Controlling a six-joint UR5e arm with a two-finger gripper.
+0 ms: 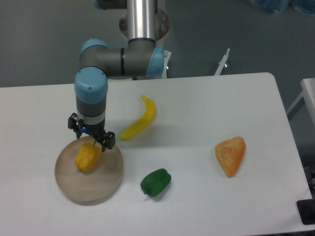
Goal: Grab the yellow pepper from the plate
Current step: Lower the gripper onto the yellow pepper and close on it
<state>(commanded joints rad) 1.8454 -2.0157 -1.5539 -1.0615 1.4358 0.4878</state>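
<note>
Next, my gripper grabs the yellow pepper by its stem end [93, 146], to pick it up from the plate [106, 183].
The yellow pepper [87, 157] lies on the back half of the round beige plate [106, 183] at the table's front left. My gripper [90, 138] hangs directly above the pepper's upper end, fingers spread wide and open, one on each side. Nothing is between the fingers. The pepper's stem end is partly hidden behind the gripper.
A long yellow banana [140, 119] lies right of the gripper. A green pepper [156, 182] sits just right of the plate. An orange wedge-shaped piece [230, 154] lies far to the right. The table's front edge runs close below the plate.
</note>
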